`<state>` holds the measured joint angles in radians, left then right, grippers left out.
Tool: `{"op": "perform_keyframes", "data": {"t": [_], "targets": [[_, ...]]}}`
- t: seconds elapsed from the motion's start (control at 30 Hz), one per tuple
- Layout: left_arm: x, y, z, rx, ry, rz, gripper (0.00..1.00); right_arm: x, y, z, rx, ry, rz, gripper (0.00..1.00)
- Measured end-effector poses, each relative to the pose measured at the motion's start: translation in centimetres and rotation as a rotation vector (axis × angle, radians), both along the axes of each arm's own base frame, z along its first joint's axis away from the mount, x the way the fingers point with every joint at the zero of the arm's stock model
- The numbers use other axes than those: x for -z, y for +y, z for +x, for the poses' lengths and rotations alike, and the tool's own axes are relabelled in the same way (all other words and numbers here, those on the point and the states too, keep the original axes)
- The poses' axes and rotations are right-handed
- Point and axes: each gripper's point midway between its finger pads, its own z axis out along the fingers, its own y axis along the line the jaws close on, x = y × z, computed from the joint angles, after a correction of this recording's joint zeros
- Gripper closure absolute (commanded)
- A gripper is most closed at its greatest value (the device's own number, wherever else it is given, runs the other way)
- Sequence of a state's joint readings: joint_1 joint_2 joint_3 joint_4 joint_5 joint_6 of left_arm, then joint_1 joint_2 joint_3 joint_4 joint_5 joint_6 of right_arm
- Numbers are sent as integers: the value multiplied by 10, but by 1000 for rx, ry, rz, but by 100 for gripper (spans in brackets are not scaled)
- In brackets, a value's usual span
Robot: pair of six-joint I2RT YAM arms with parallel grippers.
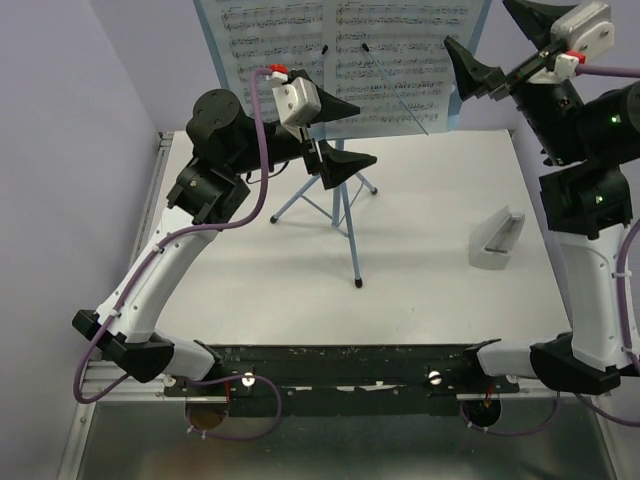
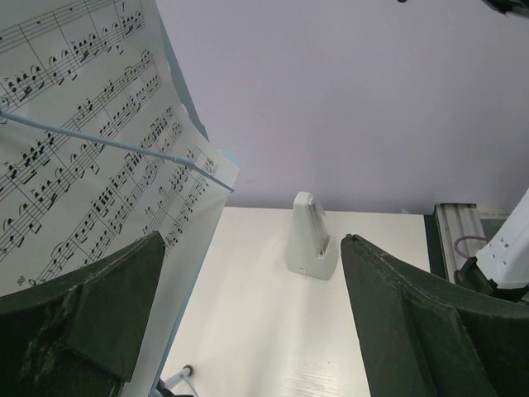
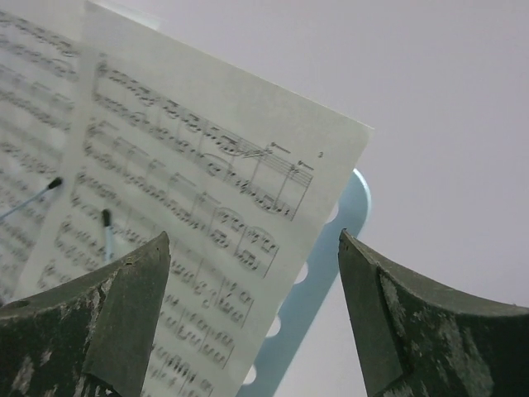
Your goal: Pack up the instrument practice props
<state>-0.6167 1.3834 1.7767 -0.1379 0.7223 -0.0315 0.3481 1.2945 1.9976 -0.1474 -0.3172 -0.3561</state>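
Next, my right gripper pinches the second sheet-music page by its outer side edge (image 1: 466, 22) to free it from the thin wire holder for packing.
The light-blue music stand (image 1: 345, 215) stands at the back centre of the table on tripod legs. Two white sheet-music pages, left (image 1: 275, 40) and right (image 1: 400, 50), rest on its tray under thin wire holders (image 1: 395, 85). My left gripper (image 1: 341, 135) is open and empty just in front of the tray's lower edge. In the left wrist view (image 2: 252, 318) the page (image 2: 83, 157) lies to its left. My right gripper (image 1: 505, 42) is open and empty beside the right page's edge. The right wrist view (image 3: 252, 318) shows that page (image 3: 190, 182) and the perforated tray rim (image 3: 326, 277) between the jaws.
A white wedge-shaped metronome (image 1: 497, 240) stands on the white table (image 1: 430, 300) at the right; it also shows in the left wrist view (image 2: 312, 240). A purple wall rises behind the stand. A metal rail (image 1: 152, 190) runs along the table's left edge.
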Motion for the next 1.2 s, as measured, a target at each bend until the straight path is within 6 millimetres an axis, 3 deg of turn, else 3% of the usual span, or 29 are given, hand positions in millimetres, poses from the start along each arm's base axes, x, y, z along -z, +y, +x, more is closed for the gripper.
{"op": "perform_keyframes", "data": {"t": [0.17, 0.3, 0.57, 0.87, 1.03, 1.2], "targets": [[7, -10, 9, 22, 31, 4, 3, -6, 2, 38, 7, 6, 19, 10], [11, -14, 11, 30, 47, 8, 2, -10, 5, 51, -12, 7, 38, 10], [7, -15, 8, 43, 34, -1, 2, -19, 22, 33, -151, -14, 37, 13], [8, -18, 11, 44, 35, -7, 2, -11, 36, 23, -258, 26, 27, 23], [13, -21, 16, 45, 51, -3, 2, -5, 36, 28, -248, 39, 23, 40], [15, -26, 25, 34, 68, -12, 1, -3, 35, 32, -229, 34, 17, 73]]}}
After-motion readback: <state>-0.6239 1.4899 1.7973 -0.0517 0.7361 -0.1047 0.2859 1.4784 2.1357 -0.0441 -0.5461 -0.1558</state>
